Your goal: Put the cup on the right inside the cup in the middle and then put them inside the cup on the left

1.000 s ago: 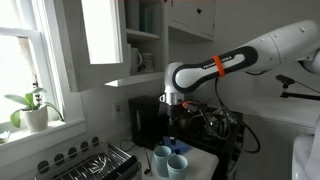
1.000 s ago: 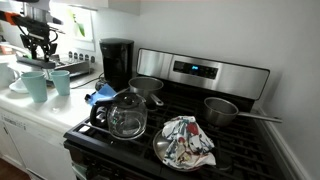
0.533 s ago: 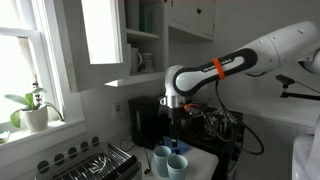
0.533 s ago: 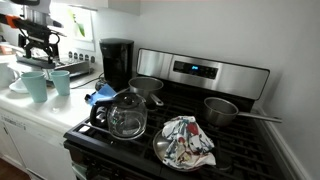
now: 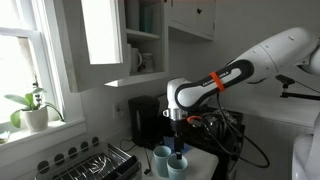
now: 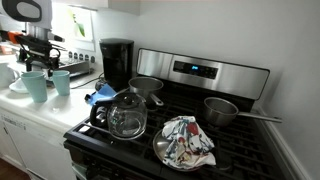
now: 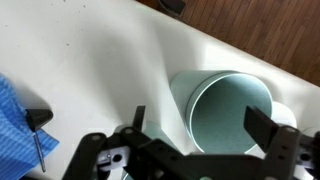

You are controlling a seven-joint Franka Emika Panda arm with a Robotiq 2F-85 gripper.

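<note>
I should lower my gripper before I close it on the cup's rim. The cup's rim is between my fingers in the wrist view, but my fingers are above it in an exterior view.
Three pale teal cups stand on the white counter, in both exterior views: two stacked together (image 6: 35, 88) (image 5: 162, 157) and one beside them (image 6: 61, 83) (image 5: 178, 165). A third cup sits inside one of them, the left one in the second exterior view. My gripper (image 6: 38, 66) (image 5: 177, 143) hangs just above them, open and empty. In the wrist view one teal cup (image 7: 232, 112) stands upright and empty, its left rim lying between the two spread fingers of the gripper (image 7: 200, 128), the right finger over its mouth. The fingers do not touch it.
A black coffee maker (image 6: 117, 62) stands behind the cups. A blue cloth (image 7: 14, 135) lies on the counter nearby. A dish rack (image 5: 95, 163) is by the window. The stove (image 6: 200, 120) holds a glass kettle (image 6: 127, 115), pots and a plate with a cloth.
The gripper has come down toward the cups and now sits just above their rims. The cups have not moved.
</note>
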